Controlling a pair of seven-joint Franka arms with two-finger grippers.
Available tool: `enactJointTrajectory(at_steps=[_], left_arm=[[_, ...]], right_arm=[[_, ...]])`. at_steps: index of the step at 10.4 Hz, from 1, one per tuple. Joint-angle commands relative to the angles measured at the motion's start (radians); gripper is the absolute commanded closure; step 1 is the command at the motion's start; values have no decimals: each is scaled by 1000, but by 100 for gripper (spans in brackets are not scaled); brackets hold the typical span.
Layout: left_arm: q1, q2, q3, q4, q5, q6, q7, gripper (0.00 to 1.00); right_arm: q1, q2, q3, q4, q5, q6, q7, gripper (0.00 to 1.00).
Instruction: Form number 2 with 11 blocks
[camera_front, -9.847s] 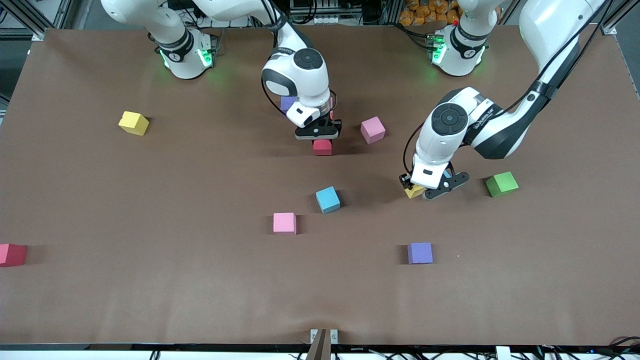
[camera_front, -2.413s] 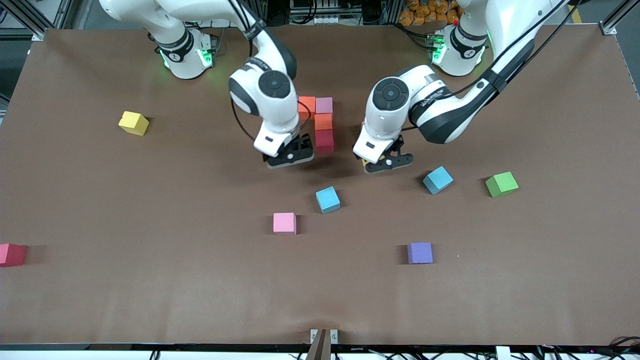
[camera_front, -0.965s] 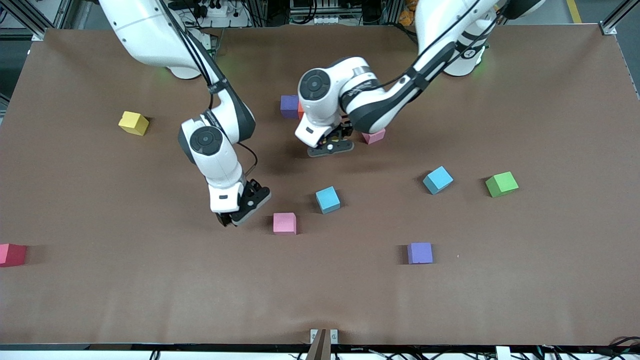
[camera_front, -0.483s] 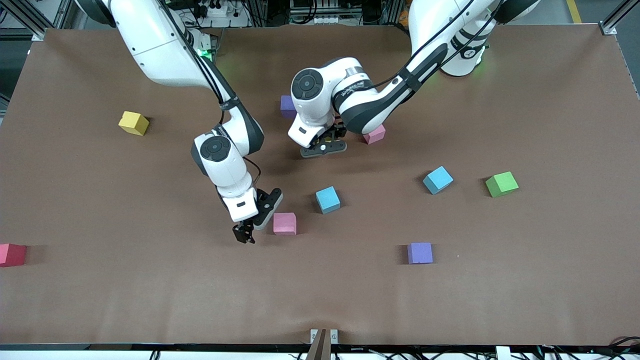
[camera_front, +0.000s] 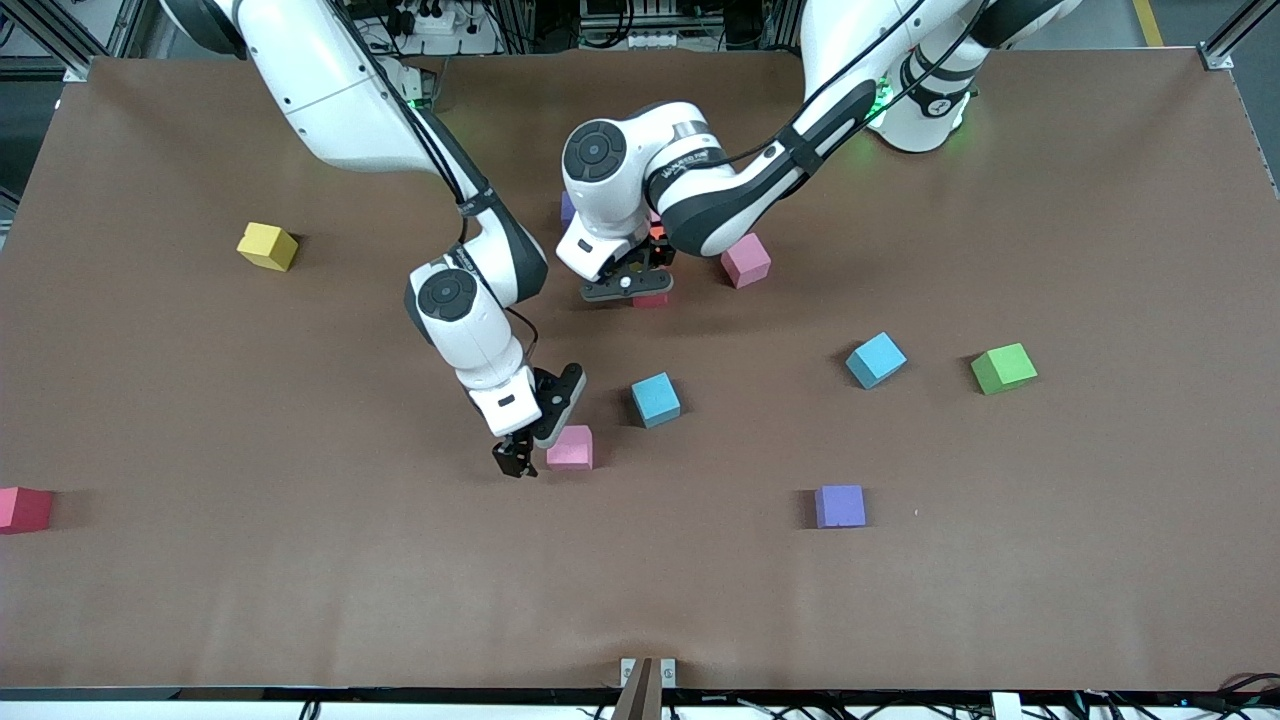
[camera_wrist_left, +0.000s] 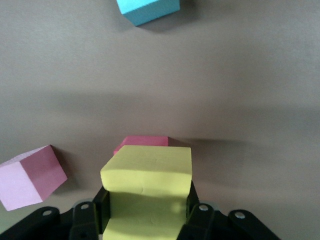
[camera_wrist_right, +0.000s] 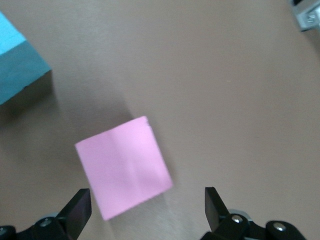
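My right fingers stop short of the pink block in the right wrist view and need to move about 4 cm across toward it and about 2 cm down before closing.
My left gripper (camera_front: 627, 287) is shut on a yellow block (camera_wrist_left: 146, 185) and hangs low over the table. It is right by a red block (camera_front: 651, 298), whose top shows just past the yellow one (camera_wrist_left: 142, 142). The left arm hides most of the blocks set down there; a purple one (camera_front: 565, 206) and an orange one (camera_front: 655, 235) peek out. My right gripper (camera_front: 535, 448) stands open just short of a loose pink block (camera_front: 571, 448). In the right wrist view that pink block (camera_wrist_right: 125, 167) lies just ahead of the two spread fingers (camera_wrist_right: 80, 210).
Loose on the table lie two pink blocks (camera_front: 746, 260), two light blue blocks (camera_front: 655, 399) (camera_front: 876, 359), a purple block (camera_front: 839, 506), a yellow block (camera_front: 267, 246), a green cube (camera_front: 1003, 367) and a red block (camera_front: 22, 508) at the table's edge.
My right gripper has travelled toward the loose pink block and now stands just short of it, still open. My left gripper has carried the yellow block a little toward the right arm's end, up to the red block.
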Motion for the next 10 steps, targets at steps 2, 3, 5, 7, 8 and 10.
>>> enactJointTrajectory(at_steps=[2,3,5,7,8,10], left_arm=[[-72,52,60,90,-20,-15,-6,100],[-96,52,86,92,-20,-9,-7,100],[-125,55,119,93,-20,23,-21,100],[-127,52,119,95,-21,23,-23,100],[-129,52,119,95,-21,23,-23,100],[-129,48,117,95,-21,23,-23,100]], right_arm=[[2,31,4,27,178,-20,-186,0],[12,32,4,48,185,-48,-186,0],[37,57,1,123,180,-121,-188,0],[46,74,-1,145,176,-122,-215,0],[46,83,-1,151,176,-122,-243,0],[58,106,-1,177,177,-122,-251,0]])
